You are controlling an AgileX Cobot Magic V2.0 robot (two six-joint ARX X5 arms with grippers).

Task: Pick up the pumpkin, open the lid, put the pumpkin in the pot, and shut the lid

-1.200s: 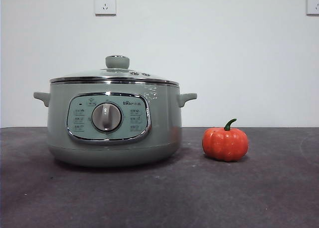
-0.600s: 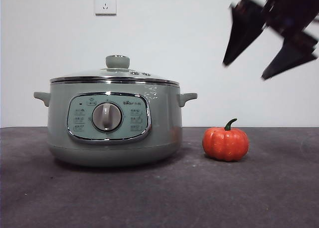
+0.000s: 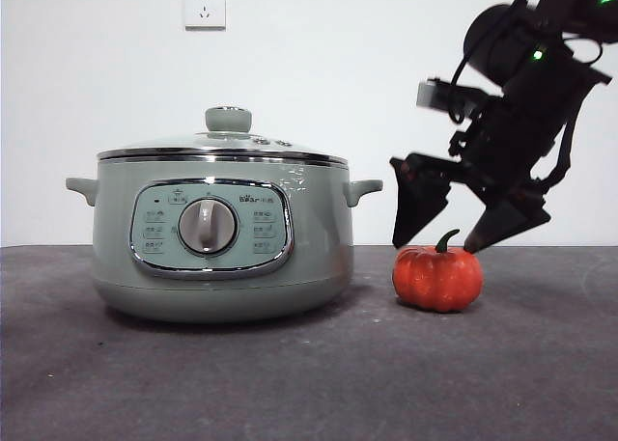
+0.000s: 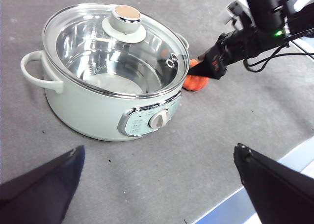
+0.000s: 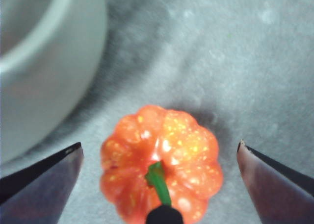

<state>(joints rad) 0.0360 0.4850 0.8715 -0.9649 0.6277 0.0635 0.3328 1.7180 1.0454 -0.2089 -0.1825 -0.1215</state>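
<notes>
The orange pumpkin is for the pot (image 3: 220, 238). My right gripper needs to grab the pumpkin around its ribbed body (image 3: 436, 285) next.
The orange-red pumpkin (image 3: 437, 278) with its green stem rests on the dark table to the right of the pot (image 3: 220, 238). My right gripper (image 3: 436, 241) hangs open directly over it, jaw tips just above its top on either side. Seen from the right wrist, the pumpkin (image 5: 162, 167) lies between the spread jaws of that gripper (image 5: 159, 150). The glass lid (image 3: 224, 143) with its pale-green knob sits closed on the pot. My left gripper (image 4: 159, 158) is open and high above the table, well away from the pot (image 4: 105, 72), lid (image 4: 122, 42) and partly hidden pumpkin (image 4: 195, 80).
A white wall with power sockets (image 3: 204, 7) stands behind the table. The table's front edge (image 4: 255, 185) shows in the left wrist view. Dark tabletop (image 3: 309, 373) spreads in front of the pot and pumpkin.
The right arm came in from the top right and dropped down to the pumpkin, jaws staying open. Pot, lid and pumpkin did not move.
</notes>
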